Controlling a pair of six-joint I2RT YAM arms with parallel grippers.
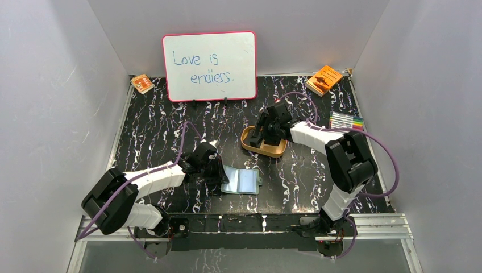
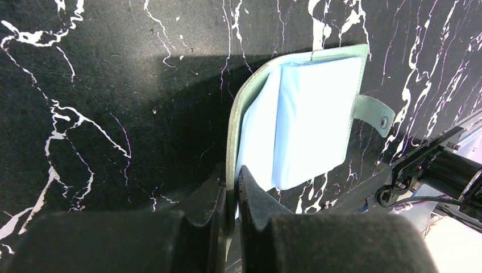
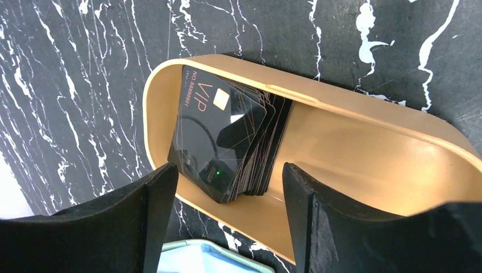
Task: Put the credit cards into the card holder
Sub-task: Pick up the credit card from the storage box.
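The VIP card's near edge (image 3: pixel 200 183) is the part my right gripper will grab next, so the card's opposite edge stays free to go into a sleeve.
The card holder (image 1: pixel 241 181) lies open on the black marbled table, sage-green with pale blue sleeves (image 2: pixel 307 122) and a snap tab (image 2: pixel 378 116). My left gripper (image 2: pixel 232 187) is shut on its green cover edge, holding that flap up. Several black credit cards (image 3: pixel 227 142) lean in a fanned stack at one end of the tan oval tray (image 3: pixel 364 142), the top one marked VIP. My right gripper (image 3: pixel 230 190) hangs open just above the tray's near rim, the stack showing between its fingers without touching them. A corner of the card holder (image 3: pixel 193 259) shows below it.
A whiteboard (image 1: pixel 209 65) stands at the back. An orange booklet (image 1: pixel 324 79) lies back right, a small orange packet (image 1: pixel 142 83) back left, and a set of coloured pens (image 1: pixel 346 121) sits right of the tray (image 1: pixel 250 146). Grey walls enclose the table.
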